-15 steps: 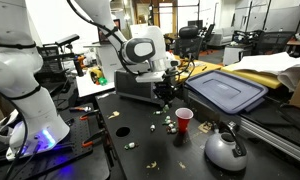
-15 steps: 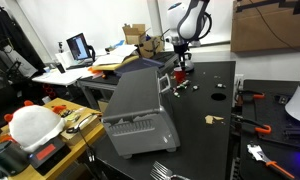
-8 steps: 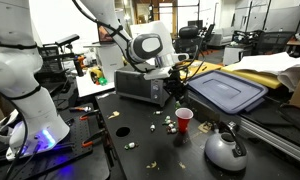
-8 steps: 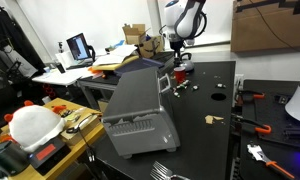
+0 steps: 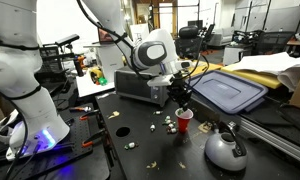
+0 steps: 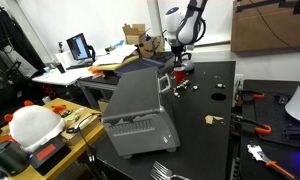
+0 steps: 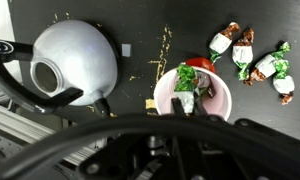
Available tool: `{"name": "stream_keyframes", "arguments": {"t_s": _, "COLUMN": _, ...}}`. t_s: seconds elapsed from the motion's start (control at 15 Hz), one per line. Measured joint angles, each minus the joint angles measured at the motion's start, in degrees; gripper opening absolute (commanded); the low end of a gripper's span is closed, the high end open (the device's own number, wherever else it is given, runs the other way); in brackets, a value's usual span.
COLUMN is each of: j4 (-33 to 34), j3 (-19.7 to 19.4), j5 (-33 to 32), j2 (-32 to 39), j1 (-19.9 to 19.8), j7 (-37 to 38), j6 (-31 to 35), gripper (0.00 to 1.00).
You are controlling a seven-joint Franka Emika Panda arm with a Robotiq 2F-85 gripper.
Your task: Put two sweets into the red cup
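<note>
The sweet is hanging over the opening of the red cup, and the cup's white inside shows below, so I need to let go of the sweet with my gripper.
The red cup (image 7: 221,102) shows its white inside from above in the wrist view; in an exterior view it stands on the black table (image 5: 184,121). My gripper (image 7: 188,103) hangs right over its mouth, shut on a sweet (image 7: 187,80) in a green and white wrapper. A brown-wrapped piece lies inside the cup at its right side. Several more sweets (image 7: 246,50) lie on the table beyond the cup. In an exterior view the gripper (image 5: 180,97) is just above the cup, with loose sweets (image 5: 168,124) beside it.
A rounded grey kettle (image 7: 75,65) stands close beside the cup, also seen at the table's front (image 5: 225,148). A grey box-shaped machine (image 5: 140,88) and a blue-lidded bin (image 5: 228,90) stand behind. Crumbs lie scattered on the table.
The gripper has moved from in front of the grey machine across to a spot directly above the red cup, staying shut all the way.
</note>
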Motion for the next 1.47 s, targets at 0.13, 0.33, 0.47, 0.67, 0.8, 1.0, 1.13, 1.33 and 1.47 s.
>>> {"name": "stream_keyframes", "arguments": {"t_s": 0.13, "j4": 0.2, "j3": -0.2, "j5": 0.0, "j2": 0.8, "j1": 0.4, "j7": 1.0, "j6": 0.1, "gripper": 0.44}}
{"name": "stream_keyframes", "arguments": {"t_s": 0.33, "j4": 0.2, "j3": -0.2, "j5": 0.0, "j2": 1.2, "j1": 0.9, "j7": 2.0, "j6": 0.8, "gripper": 0.67}}
{"name": "stream_keyframes", "arguments": {"t_s": 0.47, "j4": 0.2, "j3": -0.2, "j5": 0.0, "j2": 1.2, "j1": 1.1, "j7": 2.1, "j6": 1.6, "gripper": 0.82}}
{"name": "stream_keyframes", "arguments": {"t_s": 0.67, "j4": 0.2, "j3": -0.2, "j5": 0.0, "j2": 1.0, "j1": 1.3, "j7": 2.1, "j6": 2.9, "gripper": 0.99}}
{"name": "stream_keyframes", "arguments": {"t_s": 0.8, "j4": 0.1, "j3": -0.1, "j5": 0.7, "j2": 0.2, "j1": 1.3, "j7": 2.1, "j6": 3.1, "gripper": 1.0}}
{"name": "stream_keyframes", "arguments": {"t_s": 1.0, "j4": -1.4, "j3": 0.5, "j5": 2.8, "j2": -2.6, "j1": 1.3, "j7": 1.9, "j6": 2.7, "gripper": 1.0}}
{"name": "stream_keyframes", "arguments": {"t_s": 1.13, "j4": -2.9, "j3": 1.5, "j5": 5.1, "j2": -5.2, "j1": 1.0, "j7": 1.3, "j6": 0.9, "gripper": 1.0}}
{"name": "stream_keyframes", "arguments": {"t_s": 1.33, "j4": -5.5, "j3": 3.0, "j5": 9.2, "j2": -9.4, "j1": 0.9, "j7": 0.2, "j6": -3.2, "gripper": 1.0}}
{"name": "stream_keyframes", "arguments": {"t_s": 1.47, "j4": -7.0, "j3": 3.9, "j5": 11.6, "j2": -12.0, "j1": 0.8, "j7": -0.7, "j6": -6.1, "gripper": 1.0}}
